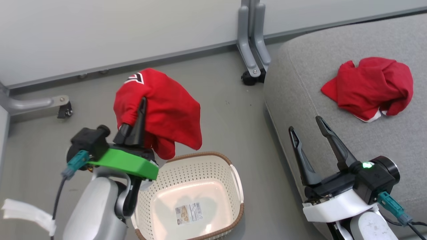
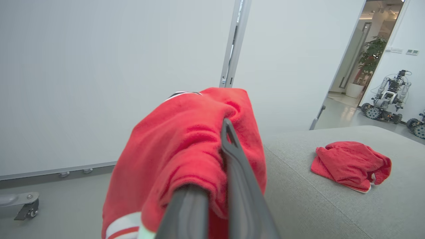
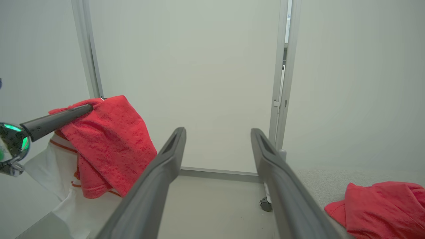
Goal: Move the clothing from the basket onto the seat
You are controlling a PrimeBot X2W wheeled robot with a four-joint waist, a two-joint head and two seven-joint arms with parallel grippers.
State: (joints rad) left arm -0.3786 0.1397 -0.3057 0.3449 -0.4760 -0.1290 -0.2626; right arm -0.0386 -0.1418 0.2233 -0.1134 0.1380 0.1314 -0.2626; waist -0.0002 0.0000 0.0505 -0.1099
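Note:
My right gripper grabs the red jersey garment by its free hanging side (image 1: 187,124) (image 3: 133,149) next, since my left gripper's fingers already clamp one side.
My left gripper (image 1: 142,101) is shut on a red jersey garment (image 1: 166,110) with striped trim, which hangs in the air above the floor, up and left of the basket (image 1: 233,176). The cream basket stands on the floor with only a label on its bottom. A second red garment (image 1: 370,86) lies crumpled on the grey seat (image 1: 300,76) at the right. My right gripper (image 1: 305,122) stands open over the seat's near edge, nothing between its fingers. In the left wrist view the held garment (image 2: 186,146) drapes over the fingers (image 2: 232,156); the other garment (image 2: 352,164) rests on the seat (image 2: 298,199).
White partition panels on grey castor legs (image 1: 252,50) stand behind the floor area, with another castor leg (image 1: 50,103) at the left. Another wheeled robot (image 2: 385,96) stands by the wall far right, and a potted plant shows through a doorway beside it.

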